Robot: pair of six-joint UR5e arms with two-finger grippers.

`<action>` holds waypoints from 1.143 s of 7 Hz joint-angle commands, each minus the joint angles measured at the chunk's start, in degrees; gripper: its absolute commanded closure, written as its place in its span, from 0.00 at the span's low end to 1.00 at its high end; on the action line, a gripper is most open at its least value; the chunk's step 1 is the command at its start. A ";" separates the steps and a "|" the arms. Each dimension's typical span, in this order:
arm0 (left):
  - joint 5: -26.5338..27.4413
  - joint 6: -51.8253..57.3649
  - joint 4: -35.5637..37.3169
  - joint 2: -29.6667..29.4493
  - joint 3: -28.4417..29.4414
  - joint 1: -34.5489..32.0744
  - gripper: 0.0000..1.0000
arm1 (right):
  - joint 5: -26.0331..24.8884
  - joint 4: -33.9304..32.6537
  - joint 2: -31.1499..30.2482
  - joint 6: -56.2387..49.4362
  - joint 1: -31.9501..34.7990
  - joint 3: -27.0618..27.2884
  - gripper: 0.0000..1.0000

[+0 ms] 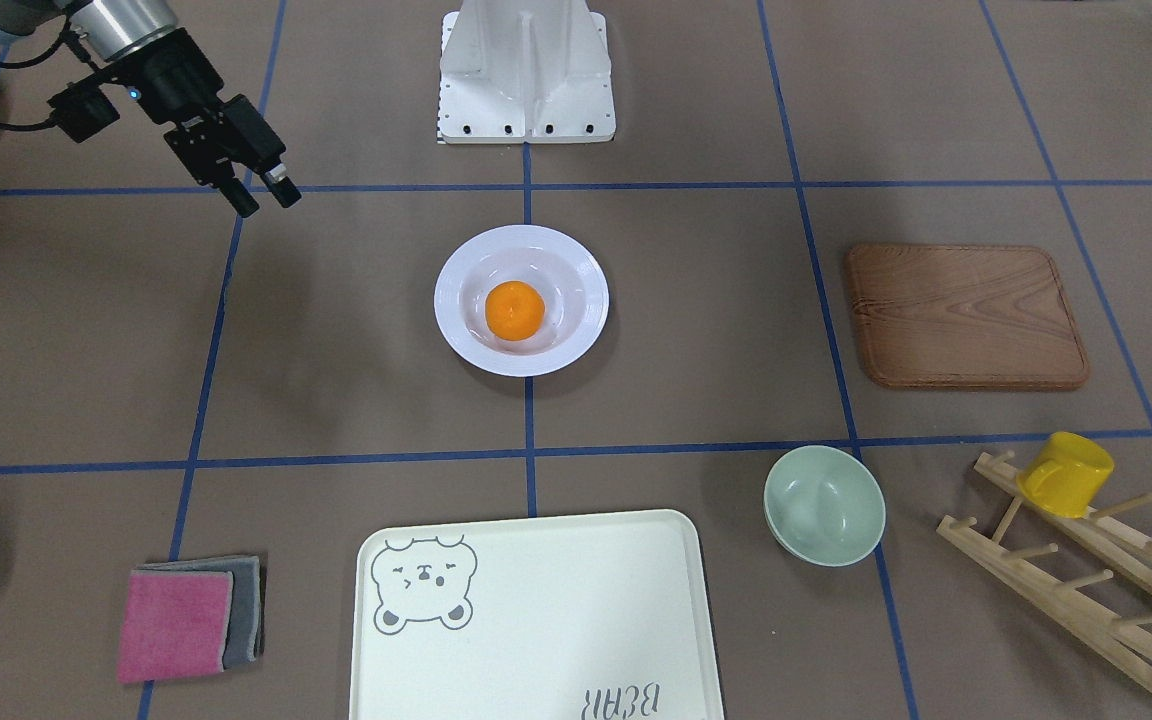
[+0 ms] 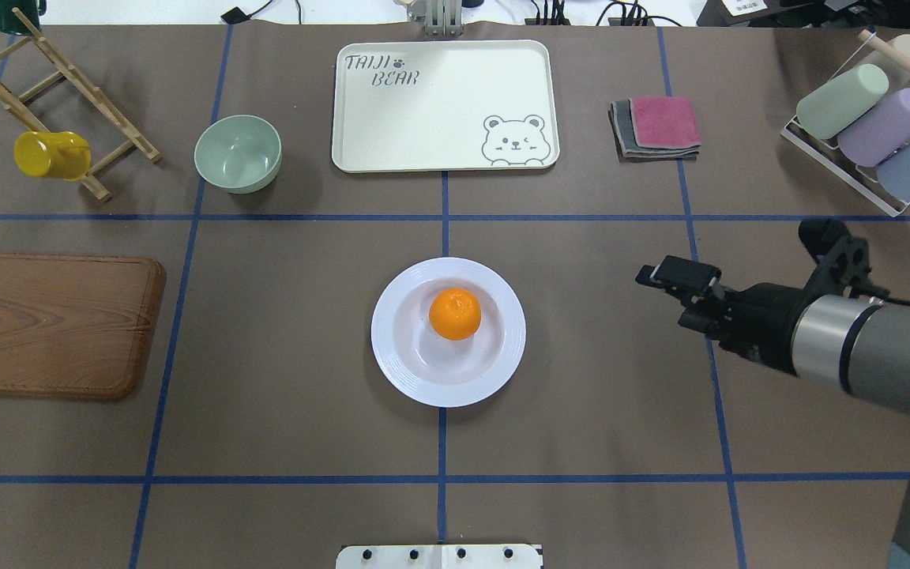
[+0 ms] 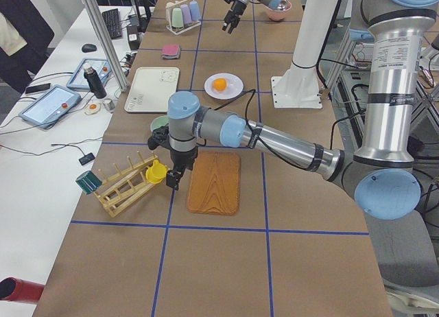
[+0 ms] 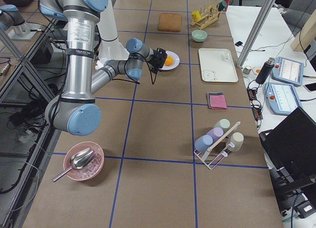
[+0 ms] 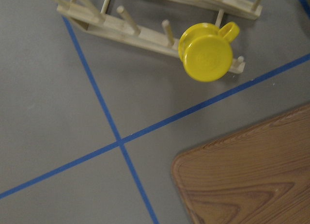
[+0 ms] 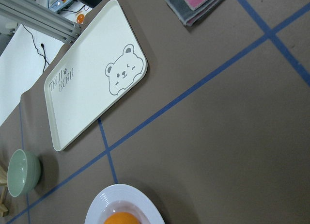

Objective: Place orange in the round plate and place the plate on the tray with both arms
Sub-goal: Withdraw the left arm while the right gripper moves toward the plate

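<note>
My right gripper will next grab the round white plate by its rim (image 1: 454, 278) (image 6: 148, 202) to carry the plate with the orange onto the tray.
The orange (image 1: 514, 310) (image 2: 455, 314) lies in the sunken centre of the round white plate (image 1: 452, 300) (image 2: 392, 348) at mid-table. The cream bear tray (image 1: 556, 620) (image 2: 423, 118) rests beyond the plate, on the far side from the robot. My right gripper (image 1: 264, 197) (image 2: 660, 299) hovers to the plate's right, apart from it, open and holding nothing. Its wrist view shows the tray (image 6: 87, 98) and the plate's rim (image 6: 123, 197). My left gripper (image 3: 173, 180) shows only in the exterior left view, above the table between the yellow cup and the wooden board. It is open and holding nothing.
A wooden board (image 2: 44, 324) lies at the left. A pale green bowl (image 2: 238, 152) stands left of the tray. A wooden rack (image 2: 52, 103) carries a yellow cup (image 2: 50, 154). Folded cloths (image 2: 656, 126) and a rack of cups (image 2: 874, 126) occupy the far right.
</note>
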 commanded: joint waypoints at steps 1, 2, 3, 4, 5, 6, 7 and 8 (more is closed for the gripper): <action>-0.49 -0.21 -0.44 0.84 0.64 -1.39 0.01 | -23.67 7.48 0.77 8.12 -17.96 -1.91 0.03; -0.58 -0.21 -0.53 1.71 0.21 -1.39 0.01 | -31.62 13.89 3.47 13.18 -22.48 -8.10 0.06; -0.67 -0.21 -0.53 2.15 0.03 -1.39 0.01 | -32.57 16.30 8.45 13.84 -22.96 -13.91 0.13; -0.67 -0.12 -0.61 2.33 0.03 -1.39 0.01 | -32.58 16.24 9.37 13.94 -22.97 -16.58 0.14; -0.67 -0.12 -0.61 2.68 -0.06 -1.39 0.01 | -32.58 16.15 9.38 13.94 -22.97 -17.39 0.15; -1.19 -0.12 -0.61 2.77 0.03 -1.31 0.01 | -32.58 15.80 10.43 13.94 -22.97 -18.79 0.15; -2.42 -0.12 -0.61 3.12 0.03 -1.39 0.01 | -32.49 10.32 13.31 14.03 -22.01 -19.23 0.17; -2.43 -0.12 -0.61 3.56 0.03 -1.39 0.01 | -32.31 6.43 15.17 14.72 -21.56 -19.41 0.17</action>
